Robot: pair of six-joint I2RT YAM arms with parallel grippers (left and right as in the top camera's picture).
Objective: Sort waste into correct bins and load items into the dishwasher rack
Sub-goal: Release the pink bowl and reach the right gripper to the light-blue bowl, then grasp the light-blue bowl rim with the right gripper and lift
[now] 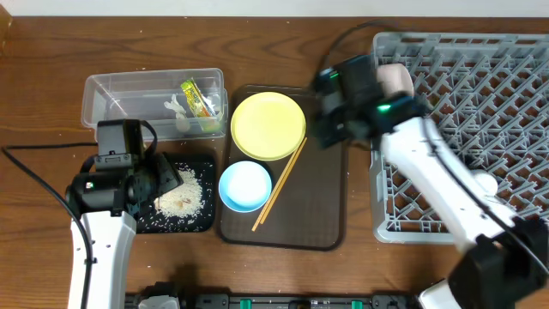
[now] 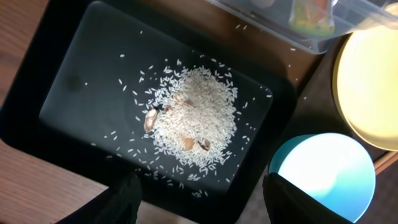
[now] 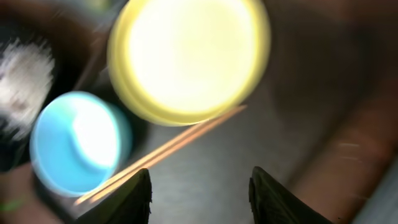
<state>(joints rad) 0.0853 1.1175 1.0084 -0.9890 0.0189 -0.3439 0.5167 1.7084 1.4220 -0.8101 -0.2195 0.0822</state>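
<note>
I will next grab the bowl's rim on the chopsticks side with my right gripper to load the light blue bowl [image 1: 245, 185] into the dishwasher rack, leaving the bowl's body free.
The yellow plate [image 1: 268, 125], light blue bowl [image 1: 245, 185] and wooden chopsticks [image 1: 280, 184] lie on the brown serving tray [image 1: 317, 206]. My right gripper [image 1: 320, 120] hovers over that tray just right of the plate. In the blurred right wrist view it [image 3: 202, 199] is open and empty, with the plate [image 3: 186, 56] and chopsticks [image 3: 168, 152] ahead. My left gripper [image 2: 202, 202] is open and empty above the near edge of the black tray [image 2: 81, 81], which holds a rice pile [image 2: 196, 118]. The clear tub [image 1: 154, 99] holds the yellow-green wrapper [image 1: 197, 97] and a white scrap [image 1: 177, 110].
The grey dishwasher rack [image 1: 480, 129] fills the right side, with my right arm reaching across its left part. A pale round item [image 1: 395, 77] sits at the rack's left edge and another white one [image 1: 485, 182] lower down. A black cable [image 1: 34, 172] trails at the far left.
</note>
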